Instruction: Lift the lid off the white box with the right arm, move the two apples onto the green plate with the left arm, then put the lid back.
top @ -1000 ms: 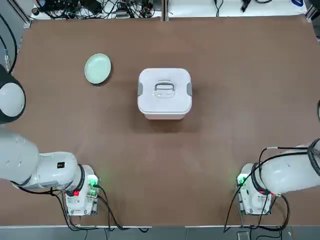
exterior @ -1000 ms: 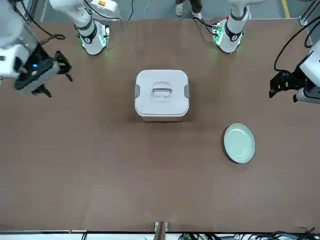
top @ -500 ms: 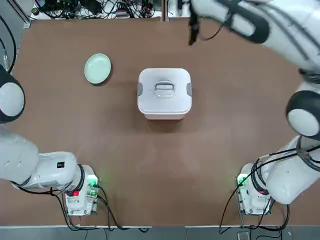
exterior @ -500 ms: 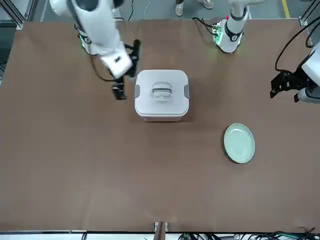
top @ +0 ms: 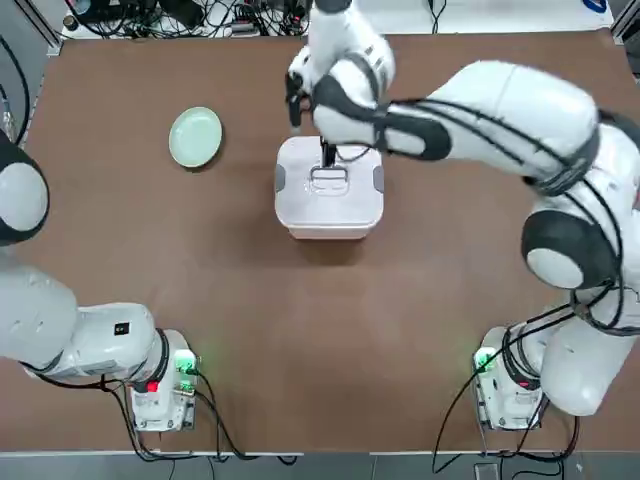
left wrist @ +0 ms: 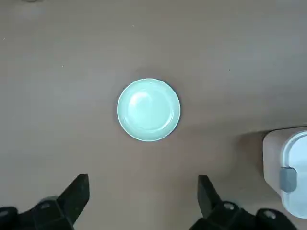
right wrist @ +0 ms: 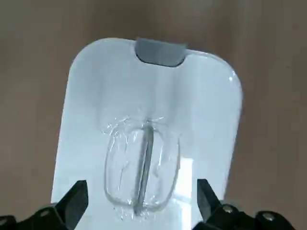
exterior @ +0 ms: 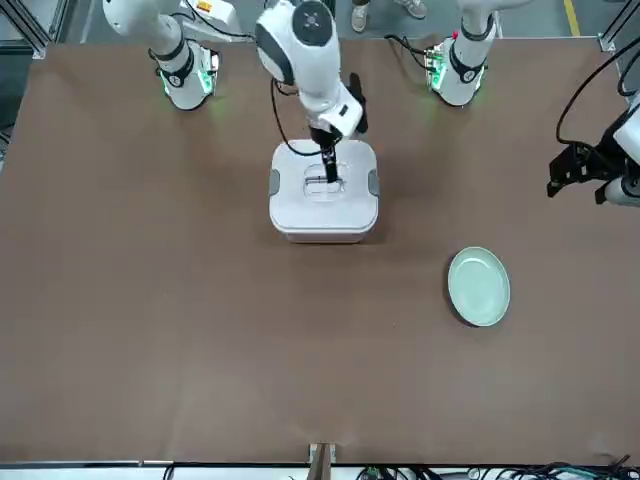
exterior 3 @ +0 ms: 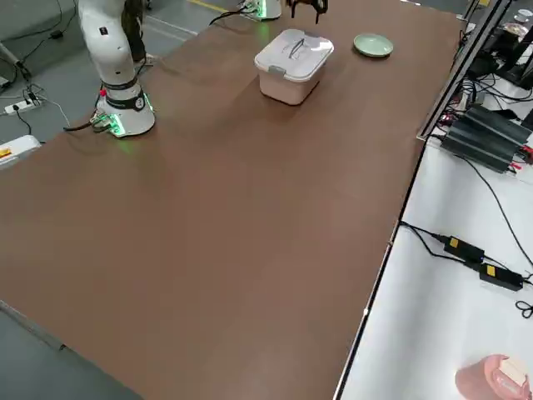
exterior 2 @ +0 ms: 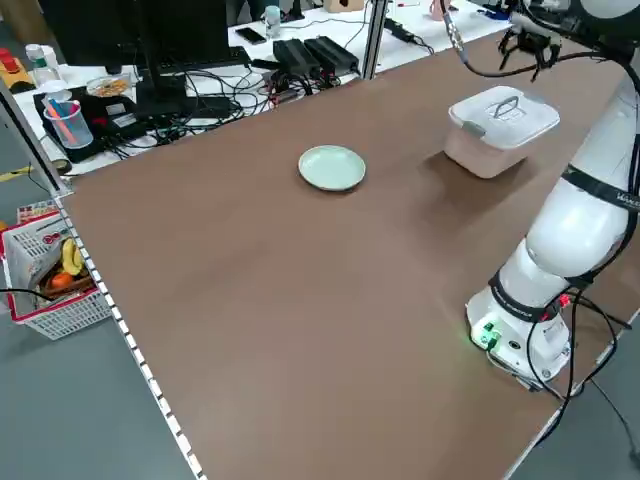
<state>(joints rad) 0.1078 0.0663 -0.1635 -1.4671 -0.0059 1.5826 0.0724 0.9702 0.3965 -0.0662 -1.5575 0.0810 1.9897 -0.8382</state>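
The lid is wider than my open fingers, so my right gripper should next grab the narrow bar handle [right wrist: 145, 165] across the lid's middle to lift the lid.
The lid [top: 352, 196] sits closed on the white box [top: 326, 230] at mid-table, its bar handle [right wrist: 143, 165] lying across the middle. My right gripper [exterior: 328, 166] hangs open just above that handle, a fingertip [right wrist: 73, 198] on either side of it and nothing held. The green plate [top: 195, 137] lies bare on the table to the box's left. My left gripper [exterior: 577, 171] hovers open over the table's left edge, looking down on the plate [left wrist: 148, 109]. The two apples are out of view.
Cables and power bricks [top: 190, 14] crowd the far edge of the table. The arm bases [top: 160, 385] stand at the near corners. Brown tabletop [top: 330, 330] stretches between the box and the bases.
My right arm has swung in from the table's right side to above the lid. The left arm, box and plate have stayed put.
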